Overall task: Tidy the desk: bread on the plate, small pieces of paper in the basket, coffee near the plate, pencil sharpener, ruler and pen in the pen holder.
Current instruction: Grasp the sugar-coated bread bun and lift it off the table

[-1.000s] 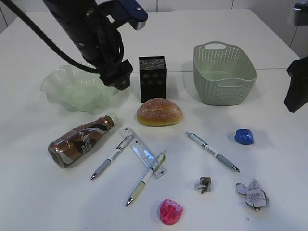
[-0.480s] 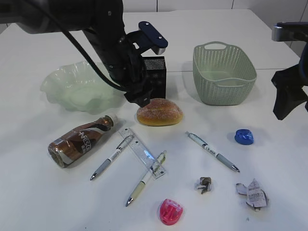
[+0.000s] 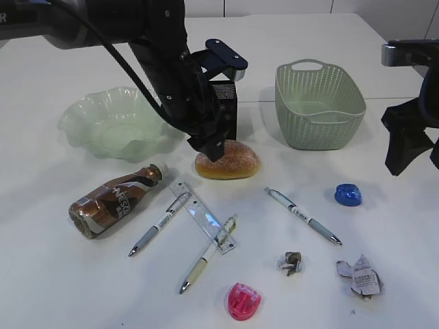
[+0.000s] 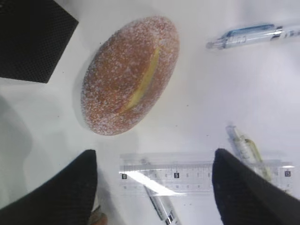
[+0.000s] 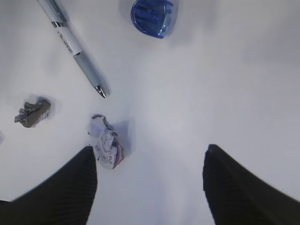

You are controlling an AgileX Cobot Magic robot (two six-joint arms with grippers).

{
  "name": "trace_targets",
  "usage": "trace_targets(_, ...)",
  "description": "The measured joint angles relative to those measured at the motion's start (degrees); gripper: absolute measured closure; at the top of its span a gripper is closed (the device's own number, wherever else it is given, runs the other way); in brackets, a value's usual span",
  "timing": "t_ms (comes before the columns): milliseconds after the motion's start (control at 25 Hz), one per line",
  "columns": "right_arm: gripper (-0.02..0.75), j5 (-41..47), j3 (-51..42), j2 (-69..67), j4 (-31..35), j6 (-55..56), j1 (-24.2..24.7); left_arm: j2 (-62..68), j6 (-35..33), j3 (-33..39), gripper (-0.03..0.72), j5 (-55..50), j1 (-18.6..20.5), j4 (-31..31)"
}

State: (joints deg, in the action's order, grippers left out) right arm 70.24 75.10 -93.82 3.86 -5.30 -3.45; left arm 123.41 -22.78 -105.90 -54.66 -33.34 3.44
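Observation:
My left gripper grabs the sugared bread across its narrow middle (image 3: 228,162) (image 4: 131,76) next, since the bread is longer from end to end than my open fingers.
The sugared bread (image 3: 228,160) lies in front of the black pen holder (image 3: 225,113). My left gripper (image 3: 211,147) hangs open just over the bread's left end; in the left wrist view its fingers (image 4: 70,187) straddle the clear ruler (image 4: 187,176), with the bread (image 4: 130,75) ahead. My right gripper (image 3: 415,161) is open at the right edge, above bare table, beside a crumpled paper (image 5: 107,143). The blue pencil sharpener (image 5: 151,14) and a pen (image 5: 75,47) lie farther ahead. The green plate (image 3: 113,123), the coffee bottle (image 3: 115,200) and the basket (image 3: 319,103) stand apart.
Two more pens (image 3: 159,223) (image 3: 208,253) lie across the ruler (image 3: 204,218). A pink sharpener (image 3: 243,301) sits near the front edge. A small paper scrap (image 3: 291,262) and the larger crumpled one (image 3: 359,276) lie at the front right.
My left arm has swung right from beside the plate and come down over the bread. The right arm has shifted a little leftward into view. Nothing on the table has moved.

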Motion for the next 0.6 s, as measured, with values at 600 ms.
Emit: trace_targets(600, 0.187, -0.9, 0.0, 0.0, 0.1, 0.0, -0.1, 0.0, -3.5, 0.0, 0.111, 2.7, 0.0, -4.6)
